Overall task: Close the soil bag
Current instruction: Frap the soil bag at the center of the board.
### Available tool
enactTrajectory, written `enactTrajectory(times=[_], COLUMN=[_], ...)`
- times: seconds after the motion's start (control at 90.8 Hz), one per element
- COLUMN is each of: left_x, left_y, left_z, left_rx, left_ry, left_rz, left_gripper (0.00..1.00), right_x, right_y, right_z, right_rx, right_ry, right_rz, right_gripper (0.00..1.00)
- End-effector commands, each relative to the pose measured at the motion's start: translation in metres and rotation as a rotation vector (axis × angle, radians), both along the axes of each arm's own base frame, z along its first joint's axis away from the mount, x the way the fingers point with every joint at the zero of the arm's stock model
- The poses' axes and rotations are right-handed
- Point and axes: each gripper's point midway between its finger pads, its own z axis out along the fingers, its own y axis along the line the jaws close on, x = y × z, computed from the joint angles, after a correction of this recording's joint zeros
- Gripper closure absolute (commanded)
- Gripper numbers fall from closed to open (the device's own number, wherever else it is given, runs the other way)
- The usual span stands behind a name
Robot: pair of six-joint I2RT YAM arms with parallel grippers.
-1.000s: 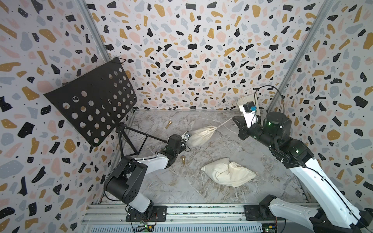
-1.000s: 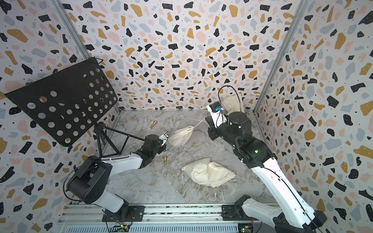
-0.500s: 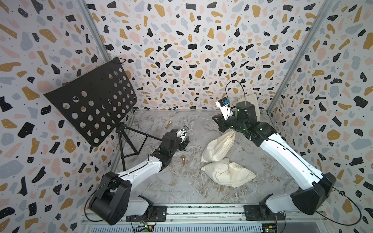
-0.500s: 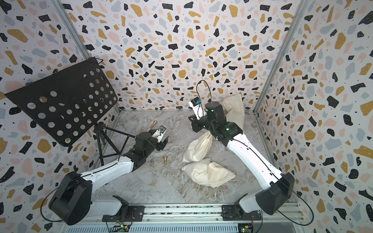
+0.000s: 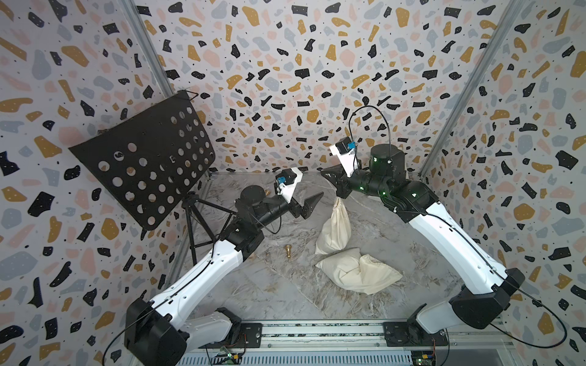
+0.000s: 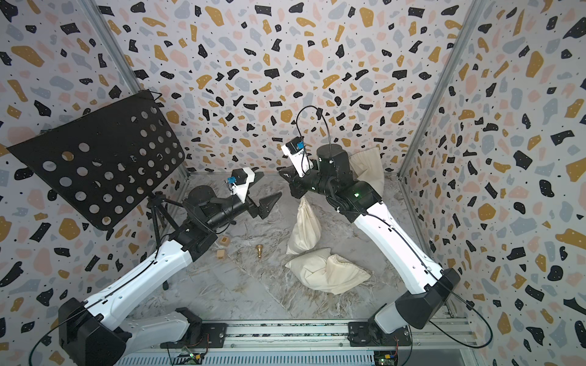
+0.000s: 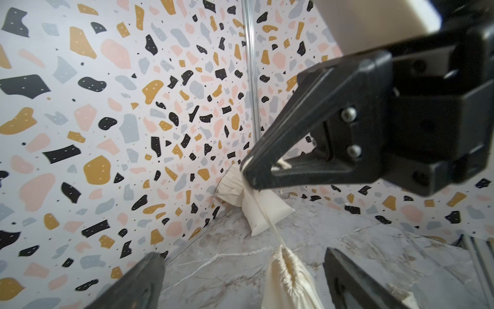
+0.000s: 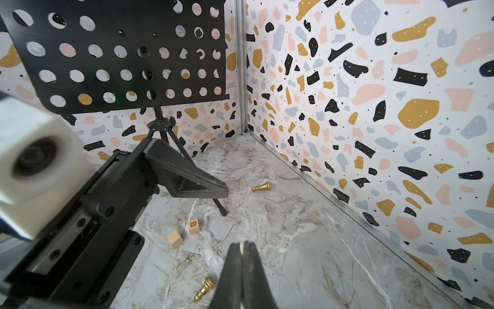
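Observation:
My left gripper grabs the drawstring (image 7: 270, 222) above the soil bag's gathered neck next, which frees my right gripper to move down to the neck.
The soil bag (image 5: 336, 226) is a cream cloth sack hanging neck-up at mid-table in both top views, its mouth (image 7: 284, 254) gathered tight. My right gripper (image 5: 324, 173) is above it, shut on the white drawstring (image 7: 270, 222), which runs taut down to the neck. A sliver of cord shows between the shut fingertips in the right wrist view (image 8: 243, 244). My left gripper (image 5: 312, 185) is open a little to the left of the neck, holding nothing. In the left wrist view the sack (image 7: 290, 283) hangs between the left gripper's (image 7: 240, 252) spread fingers without touching them.
A second cream bag (image 5: 358, 275) lies slumped at the hanging bag's foot. Another leans in the back right corner (image 6: 367, 168). A black perforated music stand (image 5: 142, 161) fills the left side. Gold chess pieces (image 5: 288, 250) (image 8: 260, 186) and two wooden blocks (image 6: 225, 240) lie scattered.
The left gripper opened, let go of the bag's bottom and drew back. The right gripper carried the cord left and up, so the bag went from stretched sideways to hanging upright.

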Motion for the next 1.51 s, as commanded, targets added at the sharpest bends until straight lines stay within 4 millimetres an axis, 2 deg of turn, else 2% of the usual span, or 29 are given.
enactTrajectory(times=[0.0, 0.231, 0.352, 0.495, 0.694, 0.76, 0.815, 0.87, 0.958, 1.046, 1.134, 1.288, 1.387, 1.497], left_x=[-0.009, 0.012, 0.017, 0.022, 0.020, 0.022, 0.026, 0.030, 0.032, 0.033, 0.032, 0.031, 0.030, 0.029], left_y=[-0.013, -0.028, -0.035, -0.039, -0.035, -0.029, -0.023, -0.017, -0.011, -0.011, -0.011, -0.012, -0.014, -0.015], left_z=[0.014, 0.015, 0.010, 0.008, 0.024, 0.031, 0.032, 0.034, 0.036, 0.038, 0.040, 0.042, 0.041, 0.043], left_rx=[-0.037, 0.002, 0.006, 0.003, -0.042, -0.058, -0.063, -0.066, -0.074, -0.084, -0.099, -0.114, -0.119, -0.126], left_ry=[0.017, 0.048, 0.055, 0.063, 0.053, 0.059, 0.078, 0.089, 0.109, 0.131, 0.148, 0.164, 0.173, 0.175], left_rz=[-0.096, -0.104, -0.116, -0.121, -0.107, -0.071, -0.024, 0.019, 0.055, 0.059, 0.054, 0.043, 0.029, 0.019], left_gripper=[0.09, 0.24, 0.37, 0.57, 1.00, 1.00, 1.00, 1.00, 1.00, 1.00, 1.00, 1.00, 1.00, 1.00], right_x=[-0.018, -0.024, -0.026, -0.030, -0.033, -0.031, -0.026, -0.022, -0.013, -0.005, 0.004, 0.020, 0.030, 0.036], right_y=[0.001, 0.005, 0.003, 0.003, -0.004, -0.012, -0.021, -0.030, -0.044, -0.049, -0.043, -0.026, -0.019, -0.010], right_z=[0.025, 0.032, 0.037, 0.039, 0.036, 0.029, 0.021, 0.010, -0.021, -0.054, -0.073, -0.078, -0.074, -0.068], right_rx=[0.038, 0.066, 0.075, 0.085, 0.069, 0.047, 0.024, -0.002, -0.074, -0.136, -0.144, -0.116, -0.092, -0.077], right_ry=[-0.040, -0.040, -0.051, -0.055, -0.081, -0.096, -0.113, -0.135, -0.134, -0.111, -0.092, -0.075, -0.079, -0.086], right_rz=[0.061, 0.093, 0.091, 0.103, 0.086, 0.049, -0.002, -0.054, -0.129, -0.162, -0.160, -0.150, -0.158, -0.136], right_gripper=[1.00, 1.00, 1.00, 1.00, 1.00, 0.99, 0.78, 0.69, 0.58, 0.45, 0.42, 0.40, 0.45, 0.58])
